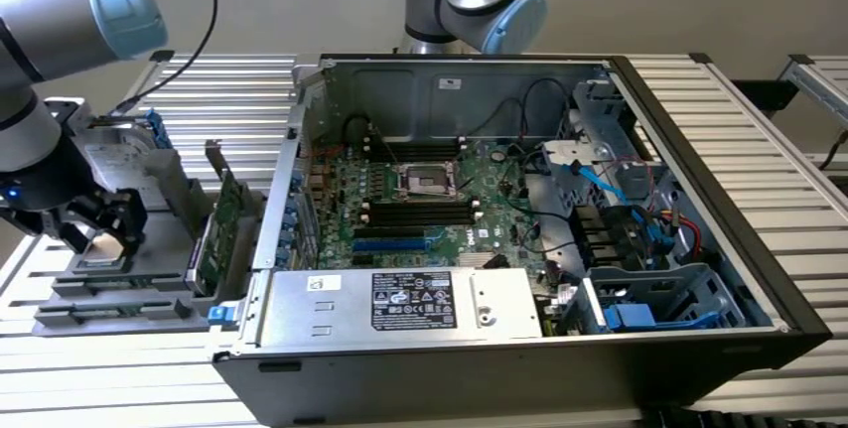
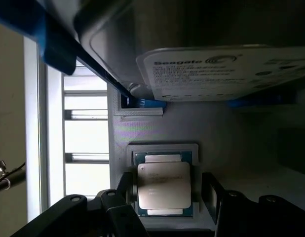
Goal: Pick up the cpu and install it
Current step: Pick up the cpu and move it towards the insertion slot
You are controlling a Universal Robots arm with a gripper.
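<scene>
My fingers reach down beside the CPU (image 1: 103, 246) in its grey holder, so it is now time to close. Closing now would catch the CPU.
The cpu (image 2: 163, 185), a small square chip with a silver-grey metal top, lies flat in a recess of the grey holder (image 2: 157, 131). My gripper (image 2: 170, 197) is open and low over it, one dark finger (image 2: 127, 190) close against one side of the chip and the other finger standing a little off the opposite side. In the exterior view the gripper (image 1: 103, 234) hangs over the cpu (image 1: 103, 246) at the exterior view's left, beside the open computer case. The empty cpu socket (image 1: 427, 182) sits mid-motherboard.
A silver labelled hard drive (image 2: 216, 71) with blue bracket stands just behind the cpu in the holder. A green circuit card (image 1: 225, 224) stands upright between the holder and the case wall (image 1: 285, 200). A second robot arm (image 1: 471, 1) rises behind the case.
</scene>
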